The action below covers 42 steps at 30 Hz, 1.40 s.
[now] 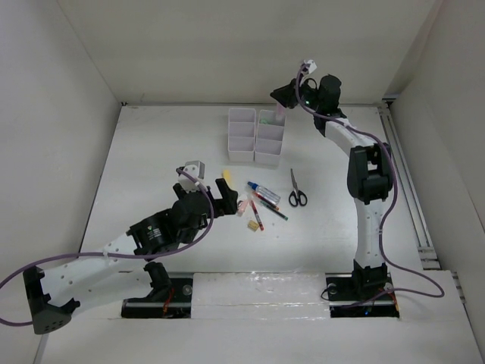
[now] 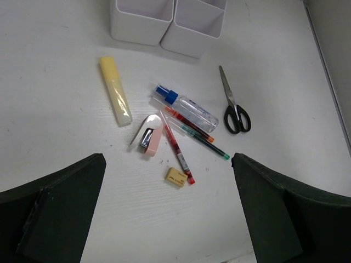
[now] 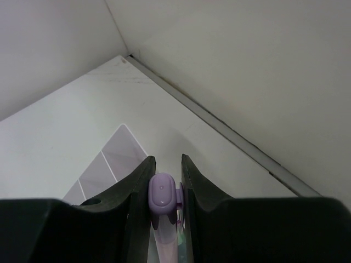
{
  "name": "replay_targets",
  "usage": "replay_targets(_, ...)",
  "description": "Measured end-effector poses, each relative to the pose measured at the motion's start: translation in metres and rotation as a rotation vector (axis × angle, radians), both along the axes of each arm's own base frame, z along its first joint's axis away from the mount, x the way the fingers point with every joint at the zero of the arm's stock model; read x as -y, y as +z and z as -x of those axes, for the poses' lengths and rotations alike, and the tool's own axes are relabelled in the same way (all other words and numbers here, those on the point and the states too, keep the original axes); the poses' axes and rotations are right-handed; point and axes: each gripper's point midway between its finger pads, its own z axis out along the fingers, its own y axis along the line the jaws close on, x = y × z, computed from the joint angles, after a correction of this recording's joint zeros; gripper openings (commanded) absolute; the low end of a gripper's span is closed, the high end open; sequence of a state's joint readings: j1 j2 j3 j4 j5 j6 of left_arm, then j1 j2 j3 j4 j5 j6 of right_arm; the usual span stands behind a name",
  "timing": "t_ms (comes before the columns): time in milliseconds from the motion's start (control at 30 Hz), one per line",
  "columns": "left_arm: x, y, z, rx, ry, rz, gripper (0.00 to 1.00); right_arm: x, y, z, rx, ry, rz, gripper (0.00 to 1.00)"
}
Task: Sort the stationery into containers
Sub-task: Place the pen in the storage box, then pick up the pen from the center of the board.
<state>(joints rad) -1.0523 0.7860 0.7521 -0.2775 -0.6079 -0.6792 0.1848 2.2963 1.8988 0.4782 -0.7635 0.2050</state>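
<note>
I will next grab the yellow highlighter with my left gripper by its pale clear end (image 2: 120,107), so the yellow end stays free to hand over.
My right gripper (image 1: 283,101) (image 3: 167,162) is shut on a pastel purple highlighter (image 3: 163,193), held upright over the far right corner of the white organizer tray (image 1: 242,155) (image 3: 112,161). My left gripper (image 1: 220,199) (image 2: 168,160) is open and empty, hovering just above the loose stationery. On the table lie a yellow highlighter (image 2: 115,92), a blue-capped bottle (image 2: 185,106), black-handled scissors (image 2: 234,105), a red pen (image 2: 178,145), a dark pen with a green tip (image 2: 204,140), a yellow eraser (image 2: 175,177) and a small pink item (image 2: 152,139).
The tray's near wall (image 2: 164,30) stands just beyond the items. White enclosure walls close the far side and both flanks. A metal rail (image 1: 409,182) runs along the right edge. Cables hang from both arms.
</note>
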Motion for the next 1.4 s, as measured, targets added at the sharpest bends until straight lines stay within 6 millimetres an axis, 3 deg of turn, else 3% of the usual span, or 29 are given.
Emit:
replay_targets(67,0.0,0.0,0.0,-0.001,0.001,0.001,1.0,0.0,-0.005,0.001,-0.013,0.005,0.001,0.58)
replay_targets(167,-0.001,0.0,0.0,-0.001,0.004,0.002,1.0,-0.001,-0.011,0.003,-0.021,0.009,0.004,0.76)
replay_targets(200,-0.001,0.0,0.0,-0.001,0.006,0.005,1.0,-0.001,-0.013,0.003,-0.016,0.011,0.007,0.85)
replay_targets(233,-0.001,0.0,0.0,-0.001,0.007,0.006,1.0,-0.001,-0.014,0.004,-0.019,0.016,0.006,1.0)
replay_targets(433,-0.004,-0.004,-0.006,-0.017,0.057,0.02,1.0,-0.001,-0.027,0.023,-0.061,0.027,0.001,1.0)
replay_targets(533,-0.008,-0.022,-0.019,-0.054,0.119,-0.024,1.0,0.0,-0.012,0.045,-0.071,0.012,-0.013,1.0)
replay_targets(600,-0.007,-0.043,-0.027,-0.094,0.156,-0.089,1.0,0.0,0.017,0.064,-0.049,-0.003,-0.033,1.0)
replay_targets(667,-0.002,-0.068,-0.035,-0.149,0.178,-0.16,1.0,0.002,0.058,0.087,0.01,-0.02,-0.063,1.0)
replay_targets(833,-0.011,-0.126,-0.071,-0.307,0.283,-0.281,0.94,0.012,0.157,0.172,0.171,-0.041,-0.148,1.0)
replay_targets(967,-0.011,-0.153,-0.082,-0.373,0.298,-0.337,0.94,0.01,0.19,0.234,0.24,-0.029,-0.183,1.0)
replay_targets(1100,0.005,-0.159,-0.095,-0.391,0.283,-0.343,0.91,0.005,0.182,0.265,0.224,-0.021,-0.176,1.0)
replay_targets(1233,0.012,-0.172,-0.111,-0.416,0.288,-0.345,0.84,0.004,0.157,0.267,0.154,-0.036,-0.147,1.0)
replay_targets(1400,0.001,-0.195,-0.115,-0.473,0.324,-0.373,0.75,-0.002,0.135,0.269,0.085,-0.037,-0.114,1.0)
